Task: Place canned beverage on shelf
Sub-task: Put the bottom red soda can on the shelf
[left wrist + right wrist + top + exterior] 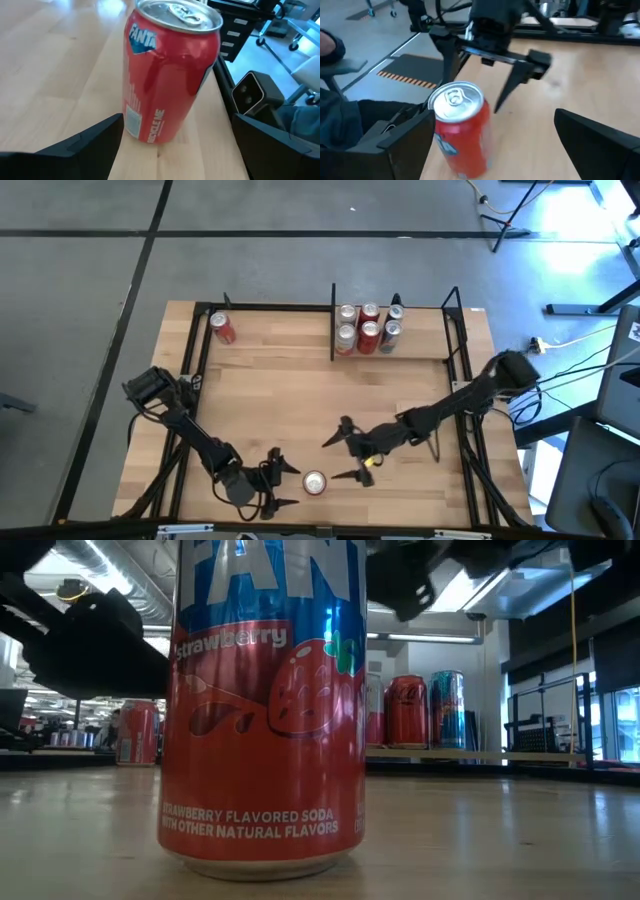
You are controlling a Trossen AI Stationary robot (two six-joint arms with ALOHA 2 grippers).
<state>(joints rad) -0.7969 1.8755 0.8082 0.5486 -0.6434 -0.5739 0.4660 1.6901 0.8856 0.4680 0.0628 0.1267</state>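
I should stand the red soda can on the shelf with the other cans, so next I should grab the red soda can by its upper side (315, 488) (465, 131) with my right gripper.
A red strawberry soda can (314, 482) stands upright on the tabletop near its front edge. It fills the low view (265, 710). My left gripper (295, 486) is open just left of the can. Its fingers (95, 140) flank the can's near side (165, 80) without touching it. My right gripper (332, 460) is open just right of the can and higher. The can (460, 130) shows by one of its fingers (405, 135), and I see no contact. The shelf (280, 332) runs along the far edge.
Several cans (366, 328) stand on the shelf right of its dark divider (332, 320), and one red can (222, 328) stands on the tabletop at its far left corner. Black frame rails (195, 370) run along both table sides. A camera block (252, 92) sits beyond the front edge.
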